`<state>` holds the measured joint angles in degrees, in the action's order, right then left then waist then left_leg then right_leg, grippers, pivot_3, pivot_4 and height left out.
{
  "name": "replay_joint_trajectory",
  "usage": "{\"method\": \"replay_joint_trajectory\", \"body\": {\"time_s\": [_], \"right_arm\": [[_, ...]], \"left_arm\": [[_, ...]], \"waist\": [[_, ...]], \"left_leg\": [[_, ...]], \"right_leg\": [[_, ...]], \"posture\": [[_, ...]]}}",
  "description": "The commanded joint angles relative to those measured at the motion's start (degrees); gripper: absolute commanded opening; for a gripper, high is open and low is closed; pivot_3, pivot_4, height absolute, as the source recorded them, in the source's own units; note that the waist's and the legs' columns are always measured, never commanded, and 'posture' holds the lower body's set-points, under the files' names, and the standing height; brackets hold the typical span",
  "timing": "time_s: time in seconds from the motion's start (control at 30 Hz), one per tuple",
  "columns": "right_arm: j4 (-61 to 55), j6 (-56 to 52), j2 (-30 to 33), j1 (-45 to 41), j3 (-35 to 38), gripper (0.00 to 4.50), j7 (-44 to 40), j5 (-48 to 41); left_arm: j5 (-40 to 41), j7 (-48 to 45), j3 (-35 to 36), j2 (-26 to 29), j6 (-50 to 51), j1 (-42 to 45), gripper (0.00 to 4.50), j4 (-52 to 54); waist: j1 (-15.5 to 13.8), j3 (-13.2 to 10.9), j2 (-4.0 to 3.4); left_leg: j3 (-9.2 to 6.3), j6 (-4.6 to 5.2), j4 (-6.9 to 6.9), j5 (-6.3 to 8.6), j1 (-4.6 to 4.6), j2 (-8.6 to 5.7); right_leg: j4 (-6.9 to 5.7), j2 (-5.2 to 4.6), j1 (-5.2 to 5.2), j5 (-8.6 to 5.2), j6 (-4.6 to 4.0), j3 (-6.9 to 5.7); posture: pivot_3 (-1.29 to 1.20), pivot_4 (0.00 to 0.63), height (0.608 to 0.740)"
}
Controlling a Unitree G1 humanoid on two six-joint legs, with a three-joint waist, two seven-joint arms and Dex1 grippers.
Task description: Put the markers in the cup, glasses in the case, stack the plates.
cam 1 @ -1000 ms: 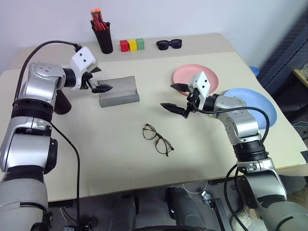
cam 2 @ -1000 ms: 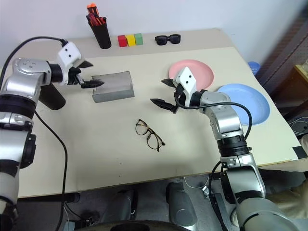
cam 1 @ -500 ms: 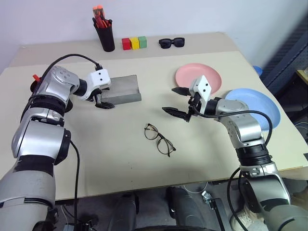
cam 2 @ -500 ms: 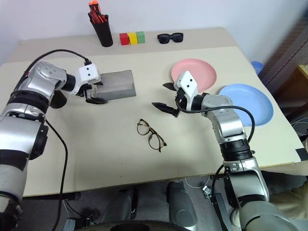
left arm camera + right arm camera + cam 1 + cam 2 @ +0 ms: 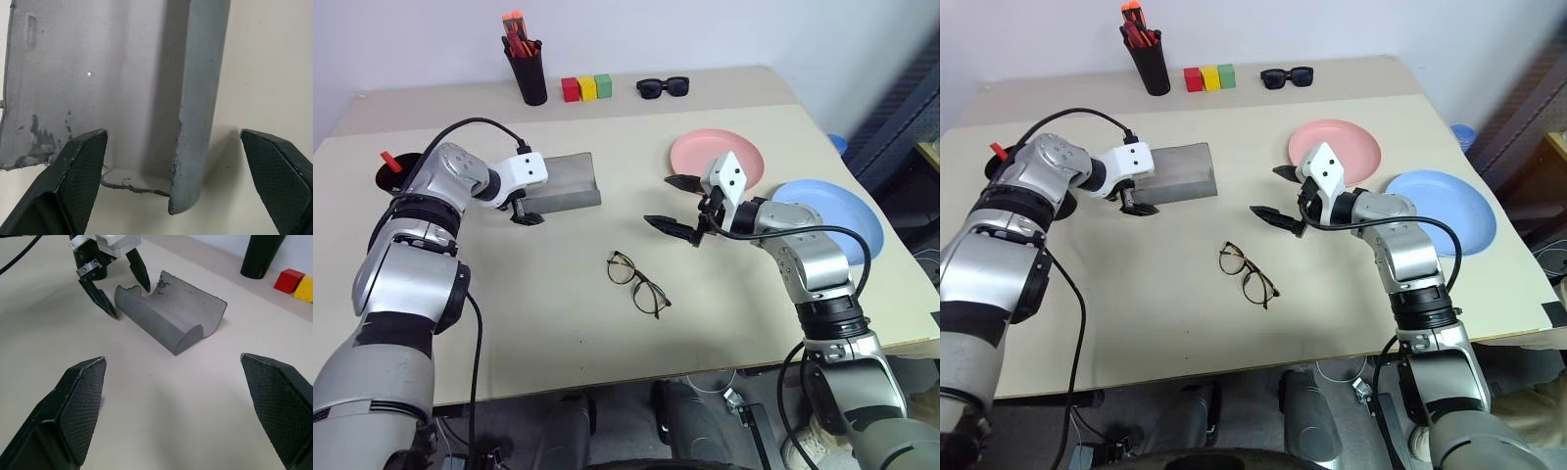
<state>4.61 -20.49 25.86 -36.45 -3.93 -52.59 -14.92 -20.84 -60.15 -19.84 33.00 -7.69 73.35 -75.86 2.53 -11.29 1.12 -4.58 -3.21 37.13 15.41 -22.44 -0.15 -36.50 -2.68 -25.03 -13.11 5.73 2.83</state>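
I should close my left gripper on the case's front edge (image 5: 192,152) now. My fingers are low on both sides of the edge in the left wrist view, so they would hold it if I closed now.
The grey case (image 5: 563,183) lies with its flap open at the table's back left. My left gripper (image 5: 172,133) is open and low at the case's left end, its fingers (image 5: 100,297) on either side of the front lip. The wire-rimmed glasses (image 5: 634,284) lie folded at mid table. Above the table, to the right of the glasses, my right gripper (image 5: 668,203) hovers open and holds nothing. The pink plate (image 5: 744,154) and the blue plate (image 5: 837,215) lie side by side on the right. Behind my left arm stands the black cup (image 5: 391,179) with a red-capped marker (image 5: 386,159) in it.
A tall black pen holder (image 5: 530,78) with orange-red pens, three coloured blocks (image 5: 585,88) and black sunglasses (image 5: 661,88) line the table's far edge. The blue plate sits close to the table's right edge.
My left gripper has dropped and swung in toward the case's left end, turning its fingers downward. The right arm has kept still.
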Motion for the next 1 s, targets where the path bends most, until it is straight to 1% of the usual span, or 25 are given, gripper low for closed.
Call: {"method": "replay_joint_trajectory", "body": {"time_s": [0.03, 0.13, 0.23, 0.37, 0.47, 0.5, 0.67, 0.83, 1.0], "right_arm": [[-2.68, 0.51, 0.39, -0.17, 1.2, 4.5, 0.26, -1.23], [-2.79, 0.5, 0.33, -0.19, 1.27, 4.5, 0.43, -1.32], [-3.2, 0.42, 0.38, 0.1, 1.37, 4.5, 0.73, -1.41], [-3.67, 0.27, 0.66, 0.65, 1.6, 4.5, 1.11, -1.57], [-3.73, 0.24, 0.92, 0.76, 1.79, 4.5, 1.34, -1.74], [-3.69, 0.24, 1.0, 0.75, 1.81, 4.5, 1.41, -1.81], [-3.57, 0.37, 1.4, 0.9, 1.87, 4.5, 1.61, -1.99], [-2.37, 0.84, 1.54, 0.63, 2.01, 4.5, 1.68, -1.89], [0.1, 1.99, 1.75, 0.12, 2.29, 4.5, 1.48, -1.48]], "left_arm": [[-0.16, -0.15, 1.14, 0.13, 0.57, 2.44, 4.46, 0.08], [-0.21, -1.58, 1.2, -0.14, 1.03, 2.77, 4.46, 0.06], [-0.33, -2.08, 1.16, -0.11, 1.43, 2.8, 3.65, 0.05], [-0.84, -3.19, 0.65, 0.08, 1.83, 2.79, 1.83, 0.03], [-0.95, -4.54, 0.72, 0.49, 2.15, 2.6, 0.33, 0.12], [-0.8, -5.34, 0.9, 0.63, 2.2, 2.55, 0.1, 0.24], [0.37, -10.63, 1.92, 1.83, 0.83, 2.83, 0.1, 1.39], [3.29, -22.08, 3.51, 3.83, 0.33, 3.24, 0.1, 4.43], [7.06, -31.71, 3.66, 7.17, 2.74, 0.3, 0.1, 12.56]], "waist": [[0.05, 0.0, 0.0], [0.05, 0.0, 0.0], [0.06, 0.0, 0.0], [0.03, 0.0, 0.0], [0.04, 0.0, 0.0], [0.05, 0.0, 0.0], [0.08, 0.0, 0.0], [0.06, 0.0, 0.0], [0.12, -0.01, 0.01]], "left_leg": [[0.0, 0.0, 0.0, 0.0, 0.0, 0.0], [0.0, 0.0, 0.0, 0.0, 0.0, 0.0], [0.0, 0.0, 0.01, 0.0, 0.01, 0.0], [0.0, 0.0, 0.03, 0.0, 0.01, 0.0], [0.0, 0.0, 0.06, 0.0, 0.03, -0.01], [0.0, 0.0, 0.08, 0.0, 0.04, -0.01], [0.0, 0.0, 0.09, 0.0, 0.05, -0.01], [0.0, 0.0, 0.1, 0.0, 0.04, -0.01], [0.0, 0.0, 0.1, 0.0, 0.05, -0.01]], "right_leg": [[0.0, 0.0, 0.0, 0.0, 0.0, 0.0], [-0.02, 0.0, 0.0, 0.0, 0.0, 0.0], [-0.04, 0.0, 0.0, 0.0, 0.0, 0.0], [-0.08, 0.0, 0.0, 0.0, 0.0, 0.0], [-0.15, 0.0, 0.0, 0.0, 0.0, 0.0], [-0.17, 0.0, 0.0, 0.0, 0.0, 0.0], [-0.25, 0.0, -0.01, 0.0, 0.0, 0.0], [-0.3, 0.0, -0.03, 0.0, -0.01, 0.0], [-0.36, 0.0, -0.05, -0.01, -0.01, 0.01]], "posture": [[0.0, 0.15, 0.74], [0.0, 0.15, 0.74], [0.0, 0.15, 0.74], [0.0, 0.15, 0.74], [0.0, 0.15, 0.74], [0.0, 0.15, 0.74], [0.0, 0.15, 0.74], [0.0, 0.15, 0.74], [0.0, 0.15, 0.74]]}}
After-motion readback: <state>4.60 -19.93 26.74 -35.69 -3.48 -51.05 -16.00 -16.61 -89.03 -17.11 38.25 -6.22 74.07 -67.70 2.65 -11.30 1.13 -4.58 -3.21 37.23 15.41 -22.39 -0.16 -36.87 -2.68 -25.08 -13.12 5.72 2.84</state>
